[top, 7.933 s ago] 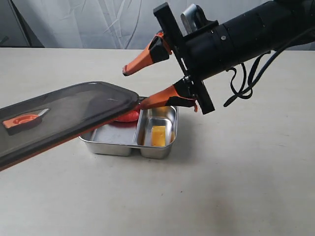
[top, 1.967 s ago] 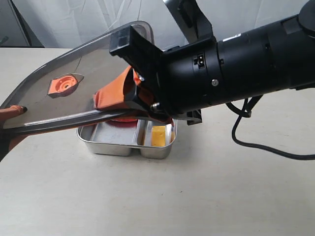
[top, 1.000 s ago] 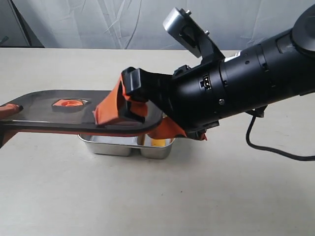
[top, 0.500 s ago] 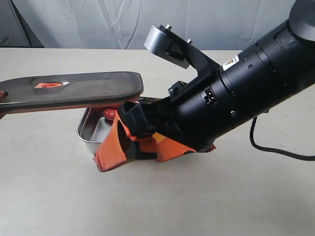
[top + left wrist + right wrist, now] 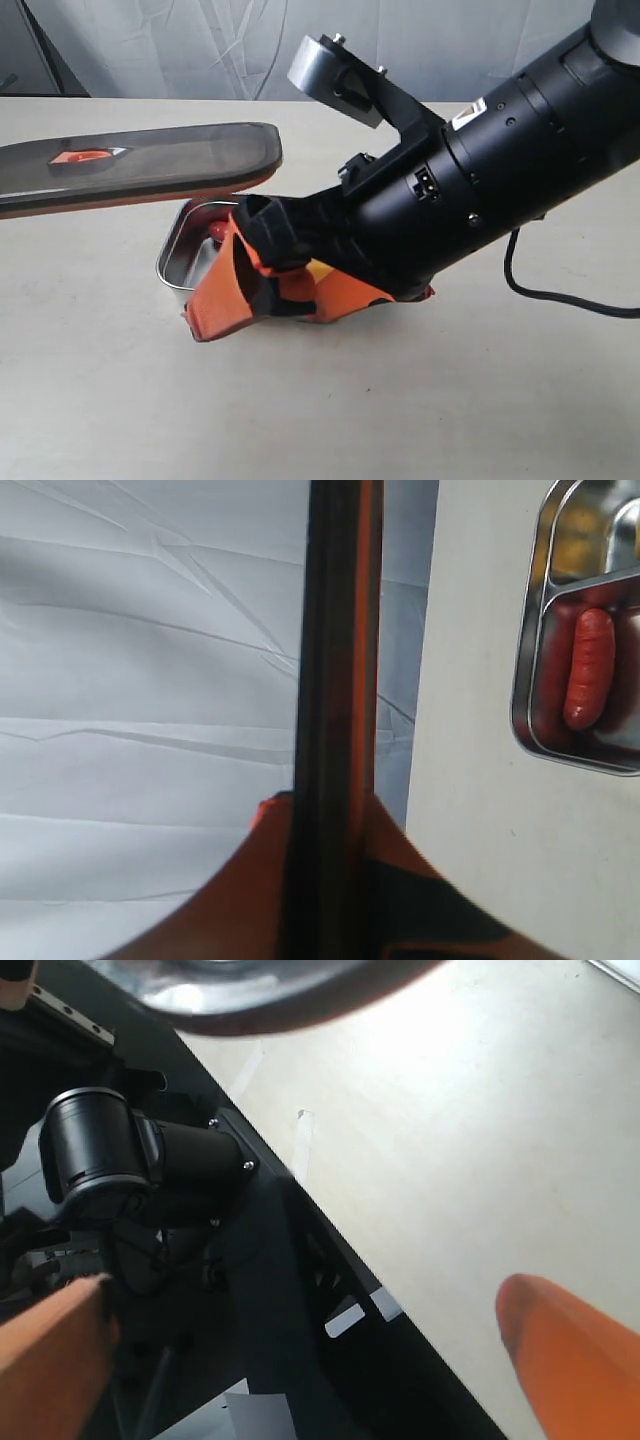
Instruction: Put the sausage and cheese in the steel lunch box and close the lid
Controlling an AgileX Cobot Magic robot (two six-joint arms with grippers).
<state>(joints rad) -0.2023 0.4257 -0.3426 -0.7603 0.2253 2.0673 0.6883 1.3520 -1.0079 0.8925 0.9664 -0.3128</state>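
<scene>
I need to close the steel lunch box (image 5: 178, 258) next, so I should take hold of the dark smoky lid by its free edge (image 5: 274, 153) with my right gripper.
The dark smoky lid (image 5: 160, 160) hangs nearly level above and left of the steel lunch box (image 5: 178, 258); its orange valve tab (image 5: 80, 156) faces up. My left gripper (image 5: 330, 825) is shut on the lid's edge (image 5: 335, 660), seen edge-on in the left wrist view. The red sausage (image 5: 590, 665) lies in the wide compartment of the lunch box (image 5: 528, 695); only its end (image 5: 217, 232) shows in the exterior view. A sliver of yellow cheese (image 5: 319, 270) peeks past my right gripper (image 5: 255, 300), which stands open and low in front of the box, holding nothing (image 5: 310, 1360).
The right arm's thick black body (image 5: 500, 170) slants across the box and hides most of it. The pale table (image 5: 320, 400) spreads around. In the right wrist view the lid's underside (image 5: 270, 985) is overhead and dark robot hardware (image 5: 110, 1160) lies off the table edge.
My right gripper left the lid, swung down and now sits open in front of the box. The left gripper has carried the lid left and levelled it.
</scene>
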